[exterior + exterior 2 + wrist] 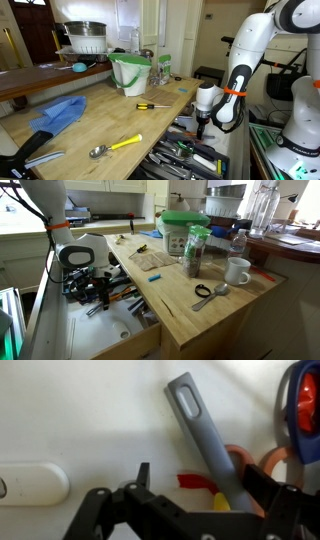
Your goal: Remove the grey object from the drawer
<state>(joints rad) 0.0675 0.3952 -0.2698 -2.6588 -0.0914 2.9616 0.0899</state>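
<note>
My gripper should close now. The grey handle point(223, 470) runs back between my gripper's fingers in the wrist view, with one finger close beside its edge, so my gripper would hold the handle.
The grey object point(205, 435) is a long flat grey handle with a slot near its end. In the wrist view it lies slanted on a white surface, over an orange ring-shaped tool point(245, 460). My gripper point(200, 485) is open and straddles the handle's lower part. The handle lies close to the right finger and well clear of the left one. In both exterior views the gripper point(203, 122) point(95, 280) reaches down into the open drawer point(185, 158) point(150, 340), which is full of dark, orange and white tools. The grey object can be made out there.
The wooden counter point(120, 120) point(190, 310) carries a yellow-handled spoon point(115, 146), a yellow screwdriver point(152, 105), a blue cloth point(60, 113), a green-rimmed tub point(130, 72) point(180, 230), a white mug point(237, 271) and a jar point(196, 252). A white oblong object point(30, 483) and a red-and-blue tool point(305, 410) lie nearby.
</note>
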